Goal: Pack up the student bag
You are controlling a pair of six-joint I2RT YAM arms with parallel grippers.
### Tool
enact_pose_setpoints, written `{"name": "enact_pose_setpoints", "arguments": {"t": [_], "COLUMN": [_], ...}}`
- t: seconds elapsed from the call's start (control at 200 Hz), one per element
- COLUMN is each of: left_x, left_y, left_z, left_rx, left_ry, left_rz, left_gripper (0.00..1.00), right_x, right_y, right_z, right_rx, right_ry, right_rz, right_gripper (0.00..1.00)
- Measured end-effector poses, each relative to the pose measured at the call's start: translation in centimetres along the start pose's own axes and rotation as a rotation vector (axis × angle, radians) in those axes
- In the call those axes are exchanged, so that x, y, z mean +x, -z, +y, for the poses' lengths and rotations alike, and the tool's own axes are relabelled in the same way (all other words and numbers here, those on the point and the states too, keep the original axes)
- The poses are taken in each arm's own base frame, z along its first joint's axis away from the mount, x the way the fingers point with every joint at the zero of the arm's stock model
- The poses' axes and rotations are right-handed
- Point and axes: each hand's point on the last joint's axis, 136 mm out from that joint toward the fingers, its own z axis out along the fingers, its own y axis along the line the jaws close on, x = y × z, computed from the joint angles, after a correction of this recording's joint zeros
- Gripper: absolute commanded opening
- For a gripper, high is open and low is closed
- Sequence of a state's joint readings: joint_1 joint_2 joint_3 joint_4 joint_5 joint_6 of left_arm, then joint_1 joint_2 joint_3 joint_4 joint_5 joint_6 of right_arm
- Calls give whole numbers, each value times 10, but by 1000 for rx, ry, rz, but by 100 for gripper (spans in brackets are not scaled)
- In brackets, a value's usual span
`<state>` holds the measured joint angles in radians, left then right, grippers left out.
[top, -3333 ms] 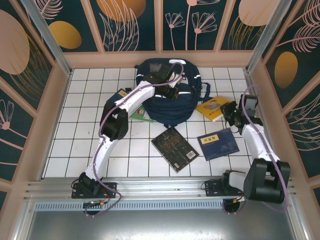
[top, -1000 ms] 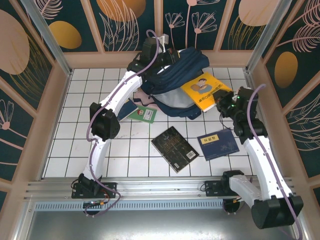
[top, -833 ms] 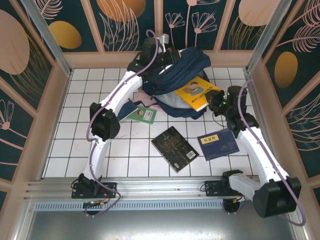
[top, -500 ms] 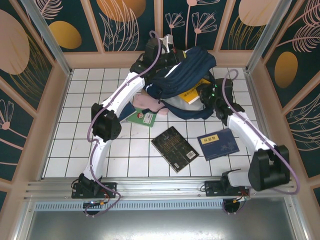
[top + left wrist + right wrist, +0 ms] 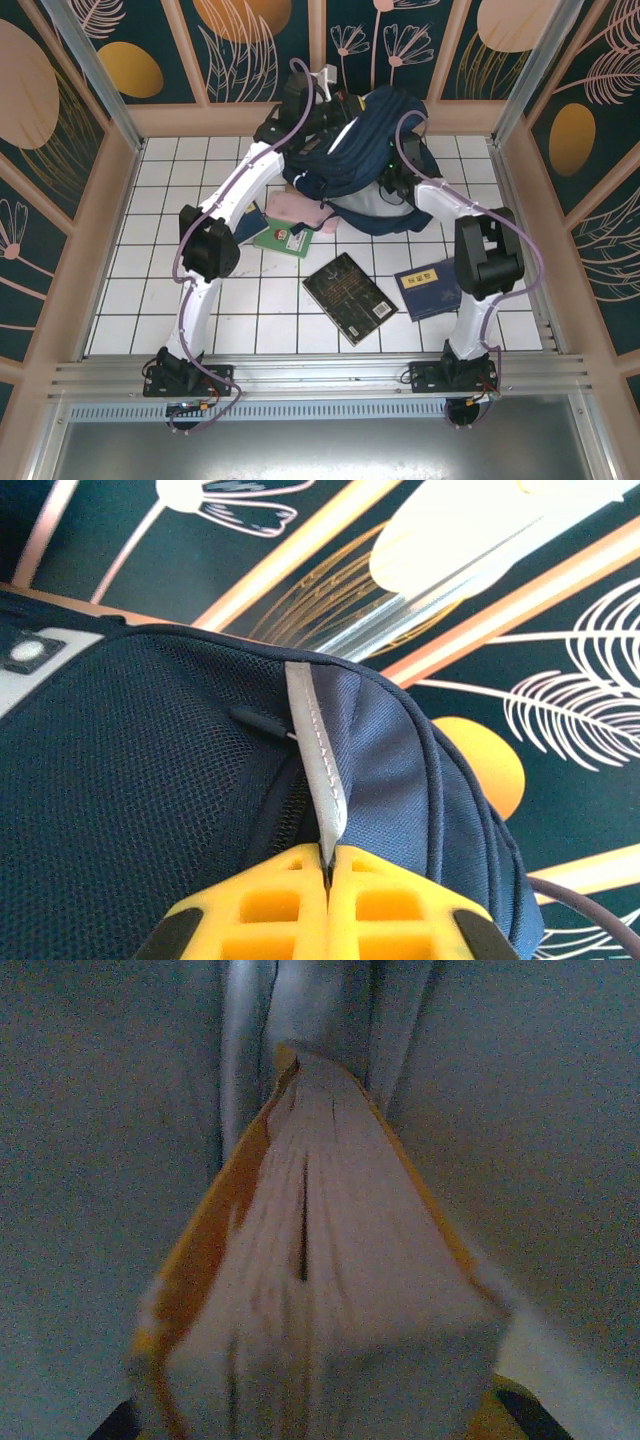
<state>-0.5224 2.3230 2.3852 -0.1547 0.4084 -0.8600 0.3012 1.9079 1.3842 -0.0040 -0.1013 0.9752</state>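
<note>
My left gripper keeps holding the bag from here until my right gripper leaves the bag's opening, as the lifted navy fabric hangs above the grey lining.
The navy student bag [image 5: 352,140] lies at the back of the table with its mouth held up. My left gripper [image 5: 322,100] is shut on the bag's grey-white stripe [image 5: 314,748], which runs down between the yellow fingers [image 5: 270,905] of the left gripper [image 5: 328,865]. My right arm reaches from the right into the bag's opening, and the right gripper [image 5: 388,182] is half hidden by fabric there. In the right wrist view a yellow-covered book [image 5: 320,1260] points page-edge first into the dim grey lining [image 5: 100,1160], held by the right gripper [image 5: 320,1405].
On the white tiles lie a black book [image 5: 349,298], a blue book [image 5: 430,288] partly under the right arm, a green book [image 5: 285,237] and a pink flat item [image 5: 305,205] under the bag's left edge. Wooden walls close in the back, left and right sides.
My right gripper picked the yellow book off the table and carried it left into the bag's mouth, where it went out of the top view. My left gripper lifted the bag's top.
</note>
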Motion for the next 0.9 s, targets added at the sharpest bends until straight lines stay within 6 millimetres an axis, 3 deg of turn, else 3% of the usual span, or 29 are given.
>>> {"name": "enact_pose_setpoints", "arguments": {"t": [0.195, 0.405, 0.515, 0.565, 0.686, 0.901], "left_x": [-27, -34, -30, -29, -29, -29], "left_y": [15, 21, 21, 20, 20, 14], "left_z": [12, 9, 9, 9, 9, 22], "left_rx": [-12, -9, 0, 4, 10, 4], "left_ry": [3, 0, 14, 23, 33, 41], "left_rz": [-47, -58, -40, -34, -36, -41], "left_gripper": [0, 0, 0, 0, 0, 0], "right_x": [-12, -8, -1, 2, 1, -27], "right_y": [-16, -22, -22, -19, 6, 79], "right_z": [-5, -12, -8, -3, 18, 77], "right_rx": [89, 87, 23, -9, -83, -203], "right_ry": [56, 113, 165, 192, 250, 319], "right_rz": [-27, 16, 55, 68, 66, -60], "right_gripper": [1, 53, 73, 77, 89, 91]}}
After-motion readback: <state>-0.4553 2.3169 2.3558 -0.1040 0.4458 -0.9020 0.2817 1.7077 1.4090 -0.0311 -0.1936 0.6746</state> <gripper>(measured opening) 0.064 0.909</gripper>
